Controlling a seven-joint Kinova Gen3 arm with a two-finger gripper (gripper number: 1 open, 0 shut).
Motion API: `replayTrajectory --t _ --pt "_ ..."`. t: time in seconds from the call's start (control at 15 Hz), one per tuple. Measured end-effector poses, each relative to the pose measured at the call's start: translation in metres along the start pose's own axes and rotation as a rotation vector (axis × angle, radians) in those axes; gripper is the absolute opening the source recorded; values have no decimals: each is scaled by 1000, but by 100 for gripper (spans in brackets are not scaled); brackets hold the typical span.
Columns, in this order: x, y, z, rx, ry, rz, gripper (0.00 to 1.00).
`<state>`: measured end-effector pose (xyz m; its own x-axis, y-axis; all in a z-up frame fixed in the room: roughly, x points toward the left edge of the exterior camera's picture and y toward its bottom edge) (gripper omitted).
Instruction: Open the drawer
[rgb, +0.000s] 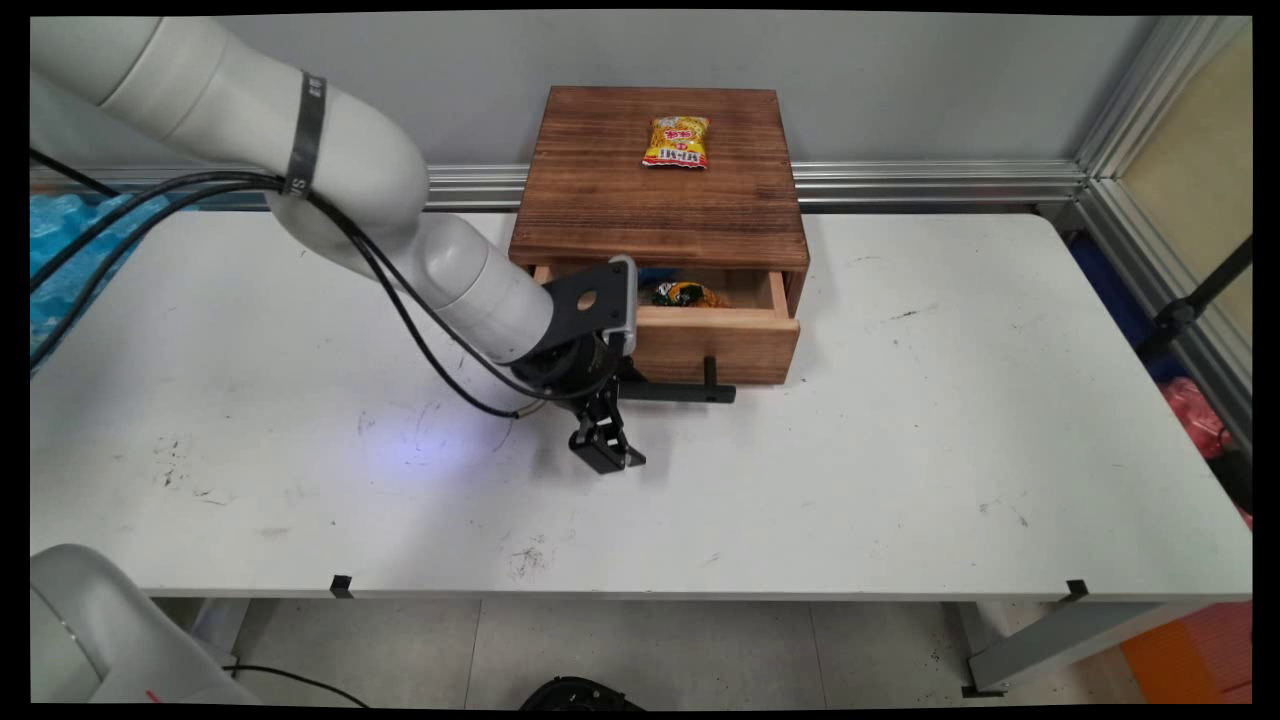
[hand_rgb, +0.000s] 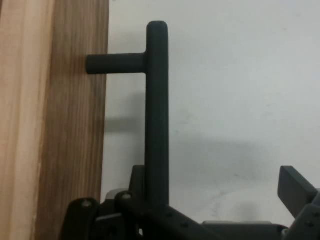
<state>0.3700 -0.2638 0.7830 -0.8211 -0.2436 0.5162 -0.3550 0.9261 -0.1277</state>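
My open gripper, with one finger hooked behind the black bar handle (rgb: 680, 392) of the wooden drawer (rgb: 750, 350), should pull back toward my base next, to pull the drawer further open.
A dark wooden box (rgb: 660, 185) stands at the back of the white table (rgb: 900, 450), its drawer (rgb: 715, 340) pulled partly out. My gripper (rgb: 610, 412) is open at the left end of the drawer's black bar handle (rgb: 680, 392). Seen from the hand, the handle (hand_rgb: 157, 115) runs up between my fingers, close to the one by the drawer front (hand_rgb: 75, 125); the other finger (hand_rgb: 295, 189) stands well away over the table. A green and orange packet (rgb: 685, 294) lies inside the drawer. A yellow snack bag (rgb: 677, 141) rests on top of the box.
The wall and an aluminium rail (rgb: 930, 180) run behind the box. Black cables (rgb: 420, 330) hang from the arm over the table's left half. Table edges lie at the front and right.
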Motion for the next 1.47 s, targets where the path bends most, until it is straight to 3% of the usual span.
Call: replayTrajectory --t 1.47 --pt "6 81 -30 -131 -11 -31 100"
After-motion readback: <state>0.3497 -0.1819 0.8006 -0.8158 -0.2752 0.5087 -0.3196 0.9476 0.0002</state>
